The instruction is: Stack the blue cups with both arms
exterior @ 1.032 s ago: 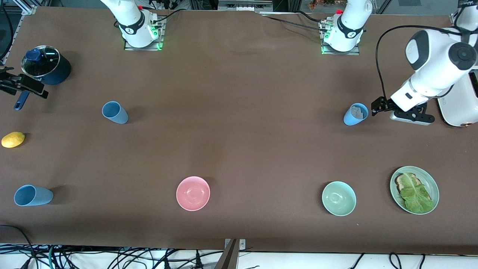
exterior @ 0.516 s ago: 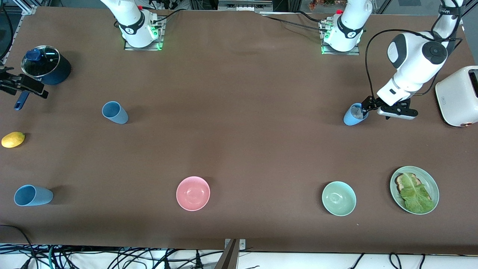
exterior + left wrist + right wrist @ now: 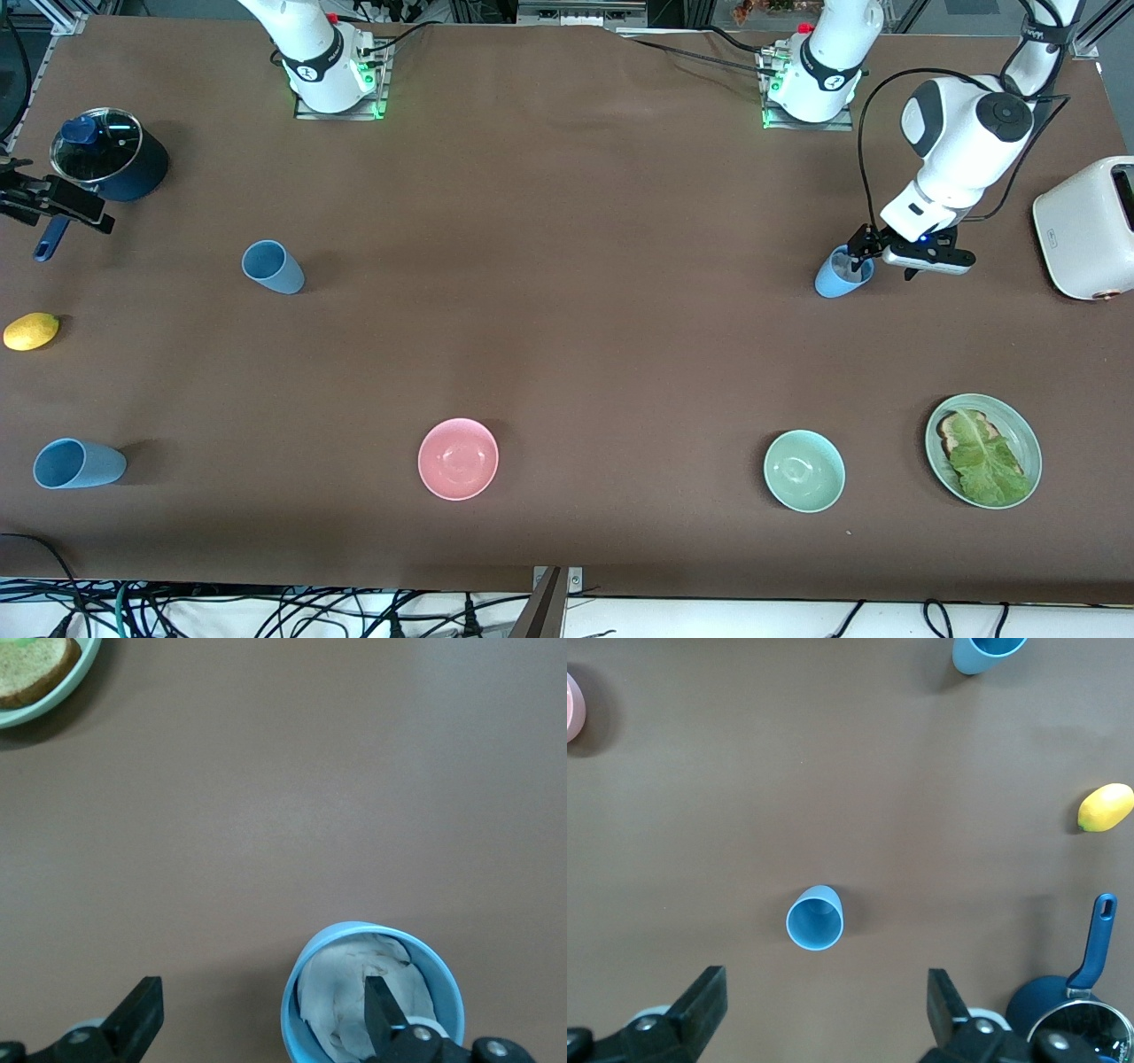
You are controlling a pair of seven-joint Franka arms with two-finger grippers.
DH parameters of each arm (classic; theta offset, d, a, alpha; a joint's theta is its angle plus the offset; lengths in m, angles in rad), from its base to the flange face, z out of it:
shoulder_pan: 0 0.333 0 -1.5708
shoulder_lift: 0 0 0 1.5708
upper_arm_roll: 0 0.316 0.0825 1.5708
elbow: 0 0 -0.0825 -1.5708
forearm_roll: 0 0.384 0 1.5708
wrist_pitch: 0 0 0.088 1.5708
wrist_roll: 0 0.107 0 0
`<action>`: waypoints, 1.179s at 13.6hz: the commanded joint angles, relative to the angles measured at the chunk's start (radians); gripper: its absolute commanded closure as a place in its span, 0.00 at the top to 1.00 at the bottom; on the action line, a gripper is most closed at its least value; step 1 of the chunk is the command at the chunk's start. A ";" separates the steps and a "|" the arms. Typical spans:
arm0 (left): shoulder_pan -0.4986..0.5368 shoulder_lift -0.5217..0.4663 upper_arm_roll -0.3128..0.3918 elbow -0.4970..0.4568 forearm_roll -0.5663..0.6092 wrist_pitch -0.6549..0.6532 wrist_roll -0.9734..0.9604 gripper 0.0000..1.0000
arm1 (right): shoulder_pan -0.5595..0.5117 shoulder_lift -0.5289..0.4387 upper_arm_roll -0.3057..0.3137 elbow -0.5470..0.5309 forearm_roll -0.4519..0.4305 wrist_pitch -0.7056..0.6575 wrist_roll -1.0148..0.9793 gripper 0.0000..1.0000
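My left gripper grabs the cup holding the white wad (image 3: pixel 341 988) by its rim (image 3: pixel 299 961) next, to stack the blue cups.
Three blue cups stand on the brown table. A sky-blue cup (image 3: pixel 837 276) (image 3: pixel 293 1005) holds a crumpled white wad (image 3: pixel 341 992). My left gripper (image 3: pixel 862 252) (image 3: pixel 263 1019) is open at that cup's mouth, one finger over the wad and the other outside the wall. A slate-blue cup (image 3: pixel 273 267) (image 3: pixel 815 918) stands toward the right arm's end. Another blue cup (image 3: pixel 78 463) (image 3: pixel 988 651) stands nearer to the front camera. My right gripper (image 3: pixel 66 206) (image 3: pixel 824 1014) is open and holds nothing, up in the air beside the pot.
A navy glass-lidded pot (image 3: pixel 111 164) (image 3: pixel 1072 1019) and a lemon (image 3: pixel 31 330) (image 3: pixel 1105 806) lie at the right arm's end. A pink bowl (image 3: pixel 458 458), a green bowl (image 3: pixel 803 470) and a green plate (image 3: pixel 1028 434) of toast and lettuce sit nearest the front camera. A white toaster (image 3: pixel 1085 226) stands at the left arm's end.
My left arm swung from beside the toaster toward the sky-blue cup, bringing its open gripper to the cup's mouth. The right arm has not moved.
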 commanded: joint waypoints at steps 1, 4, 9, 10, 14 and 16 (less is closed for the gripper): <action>-0.011 0.009 0.011 -0.028 -0.022 0.056 0.033 1.00 | 0.000 -0.008 -0.004 -0.004 0.006 -0.007 -0.017 1.00; -0.013 0.039 0.011 -0.045 -0.020 0.122 0.033 1.00 | 0.000 -0.008 -0.004 -0.004 0.006 -0.007 -0.017 1.00; -0.011 0.068 0.010 -0.045 -0.018 0.156 0.033 0.24 | 0.000 -0.008 -0.004 -0.004 0.006 -0.007 -0.017 1.00; -0.010 0.064 0.010 -0.045 -0.020 0.156 0.033 0.00 | 0.000 -0.008 -0.004 -0.004 0.006 -0.007 -0.017 1.00; -0.007 0.061 0.010 -0.045 -0.018 0.153 0.034 0.00 | 0.000 -0.008 -0.004 -0.004 0.006 -0.007 -0.017 1.00; -0.007 0.061 0.010 -0.042 -0.020 0.151 0.034 0.00 | 0.000 -0.008 -0.004 -0.005 0.006 -0.007 -0.017 1.00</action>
